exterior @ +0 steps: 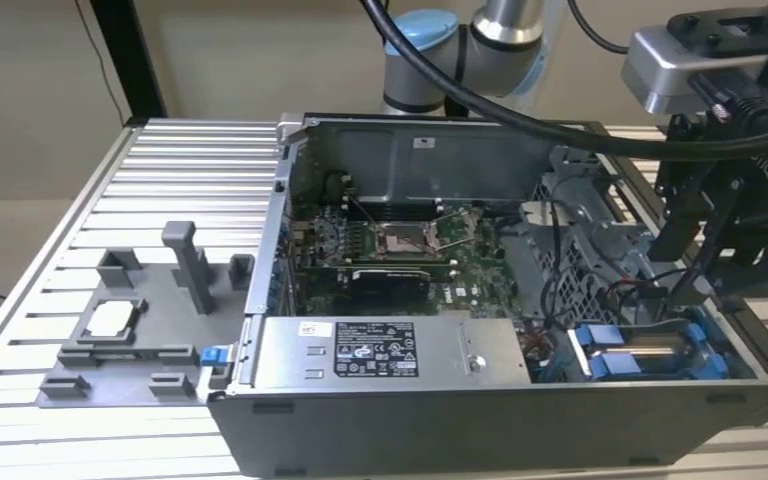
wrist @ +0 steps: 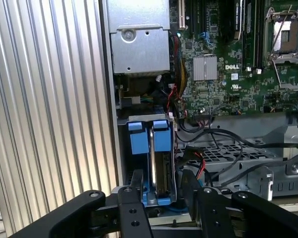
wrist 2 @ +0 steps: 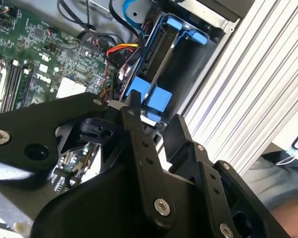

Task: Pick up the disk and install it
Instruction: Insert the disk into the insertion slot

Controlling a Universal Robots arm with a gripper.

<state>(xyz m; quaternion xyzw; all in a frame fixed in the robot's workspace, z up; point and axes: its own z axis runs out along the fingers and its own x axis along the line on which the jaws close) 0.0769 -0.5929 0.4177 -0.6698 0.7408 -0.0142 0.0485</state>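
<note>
The robot's gripper should next close and press down on the disk's bracket at the bracket's end opposite the blue tabs, to push the disk (exterior: 651, 352) fully into its slot.
The disk (exterior: 651, 352) stands on edge in its blue bracket, down in the bay at the corner of the open computer case (exterior: 491, 410) on the exterior view's right. In both wrist views the disk (wrist: 159, 148) (wrist 2: 181, 64) sits in that slot with its blue tabs toward the camera. My gripper (exterior: 702, 295) hovers just above it, open. Its black fingers (wrist: 137, 186) are spread to either side of the bracket's end without touching it. The gripper (wrist: 163, 179) (wrist 2: 155, 110) holds nothing.
A grey box with a white label (exterior: 371, 350) lies beside the bay. The motherboard (exterior: 404, 240) and a metal drive cage (exterior: 584, 250) fill the case, with red and black cables (wrist: 198, 163) close to the bay. A grey tray (exterior: 131, 340) rests on the slatted table (exterior: 157, 180).
</note>
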